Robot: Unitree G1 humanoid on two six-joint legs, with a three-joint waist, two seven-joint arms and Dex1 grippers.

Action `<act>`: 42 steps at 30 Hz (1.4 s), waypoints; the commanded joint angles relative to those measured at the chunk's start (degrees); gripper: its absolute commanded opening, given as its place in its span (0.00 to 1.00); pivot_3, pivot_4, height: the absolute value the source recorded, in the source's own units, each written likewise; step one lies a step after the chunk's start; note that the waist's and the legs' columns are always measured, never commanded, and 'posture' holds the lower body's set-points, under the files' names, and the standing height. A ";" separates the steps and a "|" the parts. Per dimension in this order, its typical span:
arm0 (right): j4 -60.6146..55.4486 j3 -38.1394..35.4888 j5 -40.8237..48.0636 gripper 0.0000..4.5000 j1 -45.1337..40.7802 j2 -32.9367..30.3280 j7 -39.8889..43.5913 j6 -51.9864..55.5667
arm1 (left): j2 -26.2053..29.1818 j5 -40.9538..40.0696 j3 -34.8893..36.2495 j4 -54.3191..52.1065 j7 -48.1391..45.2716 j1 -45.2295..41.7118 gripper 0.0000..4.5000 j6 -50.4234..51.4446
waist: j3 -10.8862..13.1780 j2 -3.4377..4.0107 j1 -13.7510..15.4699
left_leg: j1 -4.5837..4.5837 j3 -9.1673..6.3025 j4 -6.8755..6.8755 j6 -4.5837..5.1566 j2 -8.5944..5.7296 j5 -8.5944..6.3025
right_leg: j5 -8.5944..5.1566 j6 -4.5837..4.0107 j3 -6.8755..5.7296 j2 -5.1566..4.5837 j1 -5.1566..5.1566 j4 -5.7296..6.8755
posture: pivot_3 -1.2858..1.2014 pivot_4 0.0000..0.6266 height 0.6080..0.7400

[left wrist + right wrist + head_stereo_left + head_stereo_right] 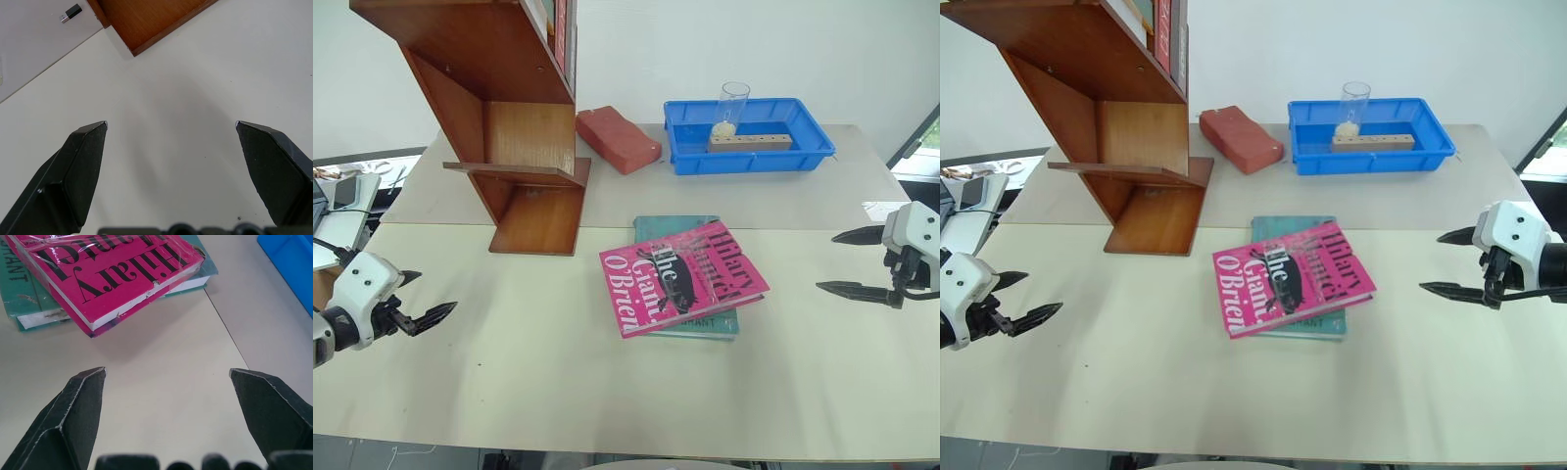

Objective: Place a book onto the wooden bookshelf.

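The pink book's O'Brien end [615,269] sticks out past the teal book beneath, so closed fingers can get at it. My left gripper will close and push against that end next, to help turn the book.
The pink book [683,277] lies flat in the middle of the table, askew on top of a teal-green book [674,226]. The wooden bookshelf [524,137] stands at the back left, its base [146,19] resting on the table. My left gripper [431,297] hovers open over the table's left side, well clear of both books. Over the table at the right, my right gripper [827,261] is open and points towards the pink book [112,269], a short way off its corner. Nothing is between the fingers of either gripper.
A red brick-like block [617,139] lies just right of the shelf. Behind the books a blue tray [744,159] holds a glass [732,106] and a wooden block [750,142]. Red-spined books [560,34] stand on an upper shelf. Clutter [342,186] sits off the table's left edge.
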 commanded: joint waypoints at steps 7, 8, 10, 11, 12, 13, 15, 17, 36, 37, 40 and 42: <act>-3.33 -2.83 -0.27 0.99 3.75 -0.49 -1.82 0.08 | 2.04 0.61 0.86 3.50 -2.96 -1.92 1.00 -2.04 | -0.03 0.04 0.05 | 0.00 0.03 0.01 0.00 -0.01 0.00 | 0.00 0.00 0.02 0.00 0.00 0.00 | 0.52 0.24 1.00; -3.59 -2.79 -0.62 0.99 4.01 -0.61 -2.37 0.36 | 2.07 0.65 0.80 3.62 -3.21 -1.98 1.00 -2.10 | -0.03 0.04 0.03 | 0.00 0.03 0.01 0.00 0.00 0.00 | 0.00 0.00 0.02 0.00 0.00 0.02 | 0.52 0.24 1.00; -4.01 -2.78 -0.76 0.99 4.51 -0.68 -2.82 0.55 | 2.09 0.78 0.68 3.80 -3.48 -2.14 1.00 -2.20 | -0.02 0.03 0.00 | 0.01 0.02 0.01 0.00 0.00 0.00 | 0.00 0.00 0.01 0.01 -0.01 0.02 | 0.52 0.24 1.00; -4.20 -2.43 -1.70 0.99 4.94 -1.05 -3.37 0.52 | 2.17 0.92 0.55 3.88 -3.70 -2.20 1.00 -2.38 | -0.02 0.03 0.01 | 0.01 0.02 0.01 0.00 0.00 0.00 | 0.00 0.00 0.01 0.01 -0.01 0.02 | 0.52 0.24 1.00; -4.34 -2.35 -1.87 0.99 5.15 -1.03 -3.66 0.59 | 2.29 1.15 0.32 3.91 -3.86 -2.25 1.00 -2.45 | -0.03 0.04 0.04 | 0.01 0.02 0.01 0.00 0.00 0.00 | 0.00 0.00 0.01 0.01 -0.01 0.02 | 0.52 0.24 1.00; -4.51 -2.34 -2.03 0.99 5.30 -0.96 -3.94 0.78 | 2.48 1.55 -0.02 3.92 -3.90 -2.28 1.00 -2.46 | -0.03 0.04 0.06 | 0.01 0.03 0.01 0.00 0.00 0.00 | 0.00 0.01 0.01 0.00 -0.01 0.02 | 0.52 0.24 1.00; -4.95 -2.53 -1.98 0.99 5.38 -0.42 -4.55 1.15 | 2.28 1.69 -0.40 4.08 -4.11 -2.78 1.00 -3.07 | -0.03 0.04 0.07 | 0.01 0.03 0.01 0.00 0.00 0.00 | 0.00 0.01 0.01 0.00 -0.01 0.02 | 0.52 0.24 1.00; -5.96 -2.73 -1.29 1.00 5.53 0.03 -4.89 2.26 | 1.86 0.49 -0.78 3.78 -4.91 -3.74 0.94 -2.69 | -0.03 0.03 0.08 | 0.01 0.03 0.01 0.00 0.00 0.00 | 0.00 0.01 0.02 0.00 -0.01 0.02 | 0.52 0.24 1.00; -32.92 -4.02 -1.40 0.00 21.10 7.64 -14.05 14.27 | -27.07 11.32 -34.74 27.56 2.88 -45.56 0.00 -9.97 | -0.21 -0.04 0.82 | -0.68 -0.27 0.80 0.16 -0.14 -0.03 | 0.12 0.34 -0.17 0.15 0.13 0.11 | 0.52 0.24 1.00; -33.30 -3.57 -1.66 0.00 21.32 7.82 -14.42 14.35 | -27.92 12.01 -35.18 29.75 2.97 -46.56 0.00 -11.36 | -0.20 -0.05 0.59 | -0.67 -0.26 0.80 0.17 -0.15 -0.04 | 0.13 0.35 -0.15 0.15 0.15 0.10 | 0.52 0.24 1.00; -34.05 -0.98 -2.70 0.00 20.81 8.88 -16.06 14.37 | -30.41 12.94 -36.19 34.91 2.41 -49.20 0.00 -13.63 | -0.20 -0.05 0.25 | -0.71 -0.28 0.79 0.20 -0.15 -0.05 | 0.12 0.37 -0.15 0.17 0.11 0.11 | 0.52 0.24 1.00; -33.39 1.27 -3.77 0.00 19.49 9.71 -17.45 13.91 | -31.78 13.05 -36.89 37.08 1.08 -50.02 0.00 -14.41 | -0.20 -0.05 0.29 | -0.69 -0.30 0.80 0.20 -0.15 -0.05 | 0.11 0.38 -0.17 0.18 0.13 0.12 | 0.52 0.24 1.00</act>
